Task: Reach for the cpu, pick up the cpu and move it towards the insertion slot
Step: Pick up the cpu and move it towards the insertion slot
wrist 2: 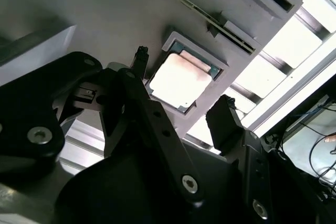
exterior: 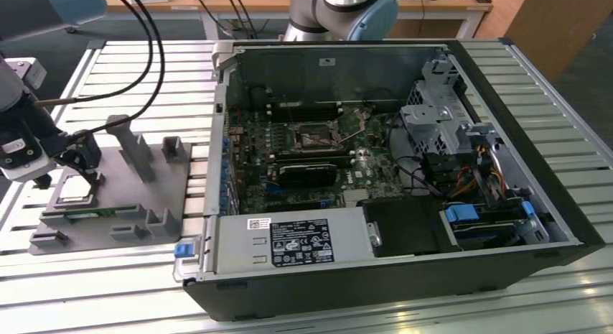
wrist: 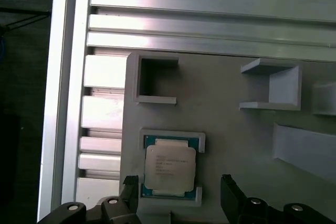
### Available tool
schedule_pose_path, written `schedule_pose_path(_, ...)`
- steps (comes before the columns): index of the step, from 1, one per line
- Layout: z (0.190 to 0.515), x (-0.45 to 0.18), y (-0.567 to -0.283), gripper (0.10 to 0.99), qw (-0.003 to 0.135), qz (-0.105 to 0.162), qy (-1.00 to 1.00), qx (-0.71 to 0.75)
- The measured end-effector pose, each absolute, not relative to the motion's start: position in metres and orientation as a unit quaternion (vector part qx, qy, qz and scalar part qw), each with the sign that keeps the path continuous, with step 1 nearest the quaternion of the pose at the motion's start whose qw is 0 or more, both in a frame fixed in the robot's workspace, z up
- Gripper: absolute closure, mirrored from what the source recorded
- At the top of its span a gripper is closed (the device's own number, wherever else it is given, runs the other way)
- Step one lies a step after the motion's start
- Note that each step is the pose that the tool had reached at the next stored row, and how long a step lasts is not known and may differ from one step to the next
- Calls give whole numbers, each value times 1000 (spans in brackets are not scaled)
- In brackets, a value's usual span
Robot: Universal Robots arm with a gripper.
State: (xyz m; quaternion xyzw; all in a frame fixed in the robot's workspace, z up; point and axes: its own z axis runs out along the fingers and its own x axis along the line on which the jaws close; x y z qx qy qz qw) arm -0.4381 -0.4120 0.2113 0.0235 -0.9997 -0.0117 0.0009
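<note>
The gripper isn't ready to close on the CPU yet and should go lower first: its fingers are above the grey pocket [wrist: 176, 133] and don't reach the CPU's sides, so they would miss the CPU if they closed now.
The cpu [exterior: 75, 199] [wrist 2: 178, 80] [wrist: 169, 167], a flat square chip with a silver top, lies in a shallow framed pocket of the grey holder plate [exterior: 143, 197] on the exterior view's left. My gripper [exterior: 69, 182] [wrist 2: 184, 87] [wrist: 178, 186] hovers just above it, open. In both wrist views one black finger [wrist 2: 139, 59] [wrist: 130, 184] stands on one side of the chip and the other finger [wrist 2: 226, 115] [wrist: 229, 186] on the opposite side, neither pressing on it. The insertion slot [exterior: 314, 138] sits in the motherboard inside the open computer case, dark centre with a silver frame.
The holder plate carries upright grey posts [exterior: 129, 144] and a thin green memory stick [exterior: 91, 212] beside the cpu pocket. The case wall [exterior: 222, 133] rises between plate and motherboard. A long black card [exterior: 306, 174] lies near the slot. Black cables [exterior: 143, 54] hang above the slatted table [exterior: 115, 276].
</note>
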Motion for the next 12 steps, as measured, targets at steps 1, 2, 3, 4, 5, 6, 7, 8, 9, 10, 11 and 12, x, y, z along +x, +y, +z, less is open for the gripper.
schedule_pose_path(1, 210, -438, -411, 365, 1, -12, -1000, 24)
schedule_pose_path(2, 208, -439, -410, 365, 1, -12, -1000, 23)
schedule_pose_path(3, 206, -439, -410, 365, 1, -12, -1000, 23)
schedule_pose_path(4, 204, -440, -409, 365, 1, -12, -1000, 23)
schedule_pose_path(5, 202, -440, -409, 365, 1, -12, -1000, 23)
schedule_pose_path(6, 201, -441, -409, 365, 1, -12, -1000, 23)
schedule_pose_path(7, 200, -443, -409, 365, 1, -12, -1000, 23)
schedule_pose_path(8, 199, -444, -409, 365, 1, -12, -1000, 23)
schedule_pose_path(9, 198, -444, -409, 365, 0, -12, -1000, 23)
schedule_pose_path(10, 196, -444, -409, 365, 1, -12, -1000, 23)
schedule_pose_path(11, 195, -444, -408, 365, 1, -12, -1000, 23)
schedule_pose_path(12, 193, -444, -408, 365, 1, -12, -1000, 23)
